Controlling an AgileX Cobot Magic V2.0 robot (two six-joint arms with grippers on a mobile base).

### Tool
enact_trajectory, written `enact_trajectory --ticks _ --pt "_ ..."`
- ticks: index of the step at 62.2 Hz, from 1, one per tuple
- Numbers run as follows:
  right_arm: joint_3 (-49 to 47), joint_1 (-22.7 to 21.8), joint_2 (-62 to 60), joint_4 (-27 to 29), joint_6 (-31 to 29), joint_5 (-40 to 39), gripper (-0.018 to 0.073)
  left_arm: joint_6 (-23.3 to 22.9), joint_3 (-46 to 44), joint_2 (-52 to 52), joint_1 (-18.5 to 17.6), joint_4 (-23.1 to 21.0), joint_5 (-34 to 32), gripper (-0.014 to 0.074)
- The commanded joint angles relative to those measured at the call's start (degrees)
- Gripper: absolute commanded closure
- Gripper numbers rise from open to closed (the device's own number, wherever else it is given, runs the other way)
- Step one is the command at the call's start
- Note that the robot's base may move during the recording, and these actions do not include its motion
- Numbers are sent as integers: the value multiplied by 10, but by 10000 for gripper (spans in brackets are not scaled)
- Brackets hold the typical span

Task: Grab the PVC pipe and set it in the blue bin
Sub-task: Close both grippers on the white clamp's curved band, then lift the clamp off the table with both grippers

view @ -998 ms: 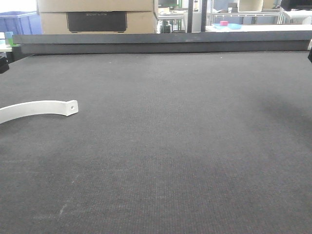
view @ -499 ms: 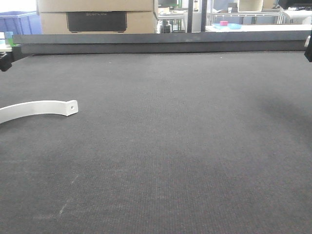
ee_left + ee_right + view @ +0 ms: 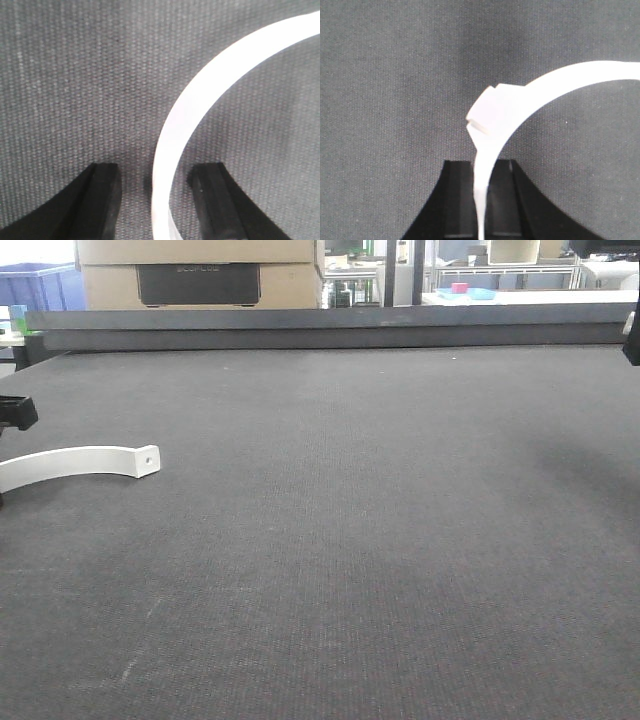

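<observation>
The white PVC pipe needs to get into the blue bin, so the left gripper will next grab the PVC pipe by its curved middle [image 3: 181,120].
A white curved PVC strip [image 3: 80,460] with a small hole at its end lies on the dark mat at the left. My left gripper [image 3: 15,412] shows only at the left edge, just above the strip. In the left wrist view the left gripper [image 3: 157,172] is open, low over the mat, with the strip [image 3: 200,95] running between its two fingers, touching neither. My right gripper [image 3: 481,167] is shut on a second white curved strip [image 3: 530,95] with a blocky tab end, held above the mat. A blue bin [image 3: 30,285] stands far back left.
A dark raised ledge [image 3: 330,328] runs along the mat's far edge. Cardboard boxes [image 3: 200,270] and shelving stand behind it. A dark bit of the right arm [image 3: 633,340] shows at the right edge.
My left gripper has dropped down along the left edge toward the strip on the mat. The right arm's dark bit at the right edge rose a little, then held. The strip has not moved.
</observation>
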Motion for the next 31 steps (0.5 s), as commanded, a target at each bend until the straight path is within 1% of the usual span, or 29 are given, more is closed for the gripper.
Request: enact_trajectory --ticks 1,16,21,27,28,31 --pt "1 0 -6 -8 -5 -7 720 -5 -3 -2 1 -3 6 346" --pt "1 0 -6 -8 -5 -7 720 -5 -2 5 1 -3 21 446" --pt "1 0 -6 -8 -5 -7 720 -5 -2 5 1 -3 25 523" --pt "1 0 -6 -8 -5 -7 720 -5 -2 5 1 -7 31 666" --pt "1 0 -6 -8 -5 -7 720 -5 -3 5 1 -7 34 701" --pt "1 0 -6 -8 -5 -6 720 -5 -7 5 1 -12 44 707"
